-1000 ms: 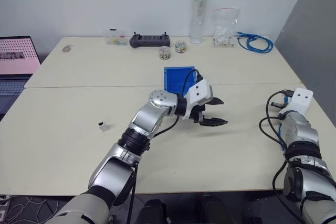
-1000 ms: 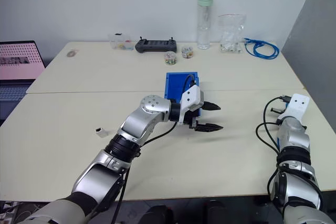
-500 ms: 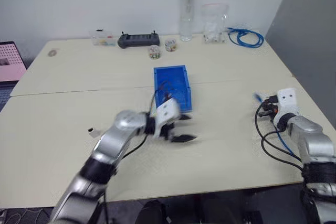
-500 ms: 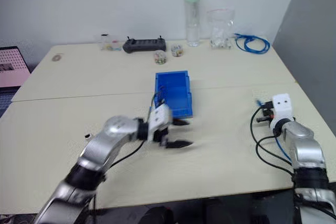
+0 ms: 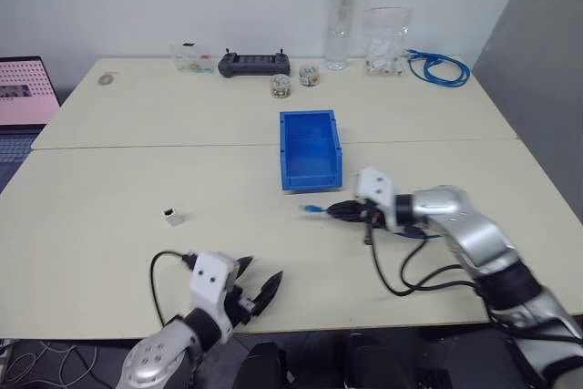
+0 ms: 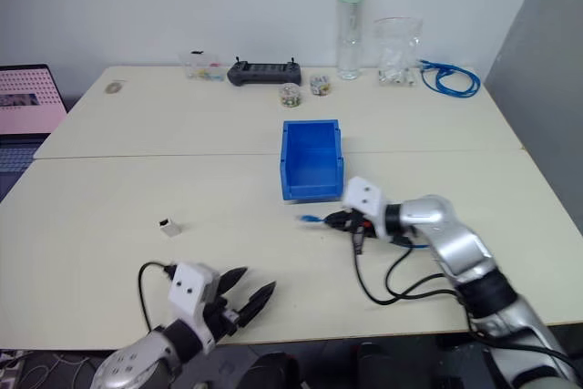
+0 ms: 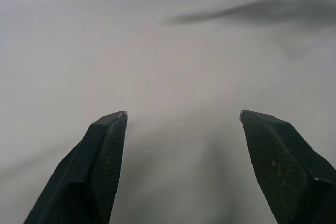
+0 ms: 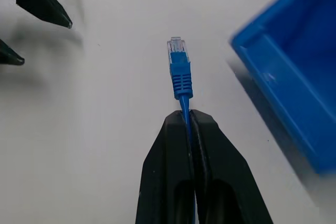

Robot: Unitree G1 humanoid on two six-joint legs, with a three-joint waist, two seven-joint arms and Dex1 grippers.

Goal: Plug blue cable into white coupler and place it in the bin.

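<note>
The cable's part just behind the plug is covered by my right gripper's fingers, so my left gripper should grab the cable by its clear plug [image 5: 306, 208] next.
The blue cable [image 8: 179, 69] sticks out of my right gripper [image 8: 188, 116], which is shut on the strand just behind its plug [image 5: 311, 209]. That gripper [image 5: 342, 211] points left, hovering over the table just in front of the bin [image 5: 312, 179], a blue box with nothing in it. The white coupler [image 5: 173, 218] lies alone on the table well to the left. My left gripper [image 5: 266, 267] is open near the table's front edge, below and right of the coupler, its fingertips [image 7: 113, 124] wide apart over bare tabletop.
Along the far edge stand a black controller [image 5: 253, 63], two small jars [image 5: 282, 87], a clear bottle [image 5: 342, 20], a plastic bag [image 5: 387, 43] and a coiled blue cable [image 5: 442, 68]. A laptop [image 5: 23, 93] sits at the far left.
My right gripper has swung from the table's right side to the middle, in front of the bin, carrying the blue cable. My left gripper has pulled back from the bin to the front edge.
</note>
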